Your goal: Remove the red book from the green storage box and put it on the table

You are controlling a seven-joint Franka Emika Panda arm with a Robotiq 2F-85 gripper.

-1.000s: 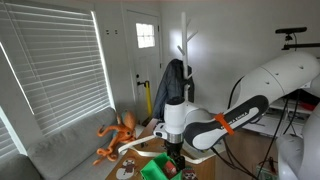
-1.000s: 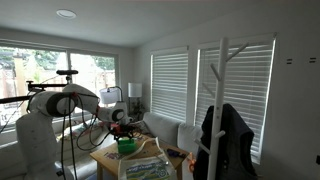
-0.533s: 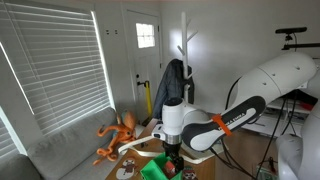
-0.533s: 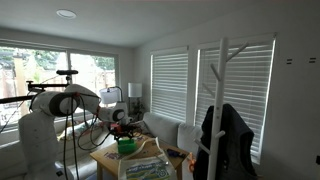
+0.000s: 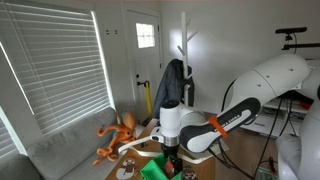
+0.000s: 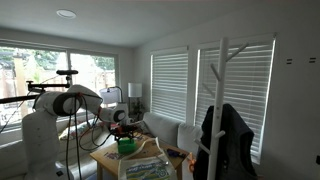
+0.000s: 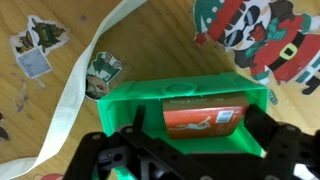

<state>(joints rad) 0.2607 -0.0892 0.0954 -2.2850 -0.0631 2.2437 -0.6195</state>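
I should close my gripper on the red book now, because my fingers reach down inside the green box (image 5: 153, 169) on both sides of the book.
In the wrist view the red book (image 7: 203, 117) lies flat inside the green storage box (image 7: 130, 95), which stands on the brown wooden table (image 7: 150, 45). My gripper (image 7: 197, 128) is open, with one finger on each side of the book, low over the box. In an exterior view the gripper (image 5: 172, 157) hangs just above the green box (image 5: 153, 169). The box also shows in the other exterior view (image 6: 126, 146) on the table (image 6: 103, 157).
A white strip (image 7: 85, 70) curves across the tabletop beside the box. Christmas stickers (image 7: 250, 30) and small printed cards (image 7: 35, 48) lie on the table. An orange plush toy (image 5: 118, 132) sits on the grey couch (image 5: 65, 150). A coat rack (image 6: 222, 110) stands nearby.
The arm has shifted slightly lower and to the left over the green box. The box and book have not moved.
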